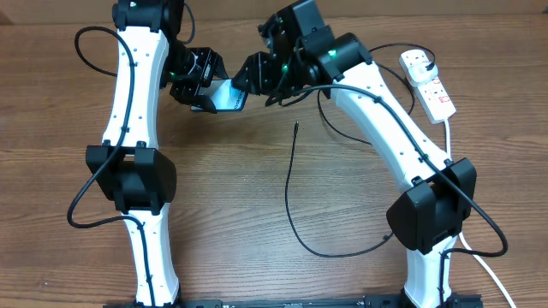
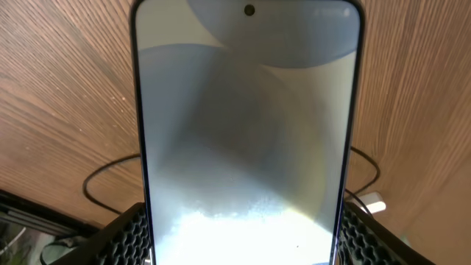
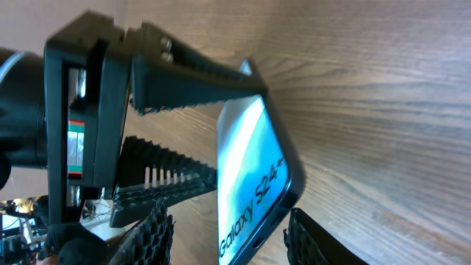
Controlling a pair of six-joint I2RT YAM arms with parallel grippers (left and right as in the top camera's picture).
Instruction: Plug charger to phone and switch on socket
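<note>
It isn't time to close on the phone yet: my right gripper's fingers only reach the corner of the phone's "Galaxy" end [image 1: 238, 97] [image 3: 259, 210]. My right gripper needs to first move about 4 cm down and about 2 cm to the left.
The phone [image 1: 228, 96] has a light blue screen and is held off the wooden table by my left gripper [image 1: 199, 84], which is shut on its sides. In the left wrist view the phone [image 2: 246, 132] fills the frame between the jaws [image 2: 239, 239]. My right gripper [image 1: 255, 75] is open, with its fingers [image 3: 228, 235] only at the corner of the phone's "Galaxy" end [image 3: 254, 173]. The charger's black tip [image 1: 295, 127] lies free on the table below them. Its thin cable [image 1: 288, 197] runs toward me. The socket [image 1: 428, 81] lies at the far right.
The charger cable loops along the front [image 1: 342, 255] and passes behind the right arm's base [image 1: 428, 214]. The socket's thick white cord [image 1: 448, 137] runs down the right side. Black arm cables hang beside both arms. The left arm [image 1: 137, 111] stands at the left.
</note>
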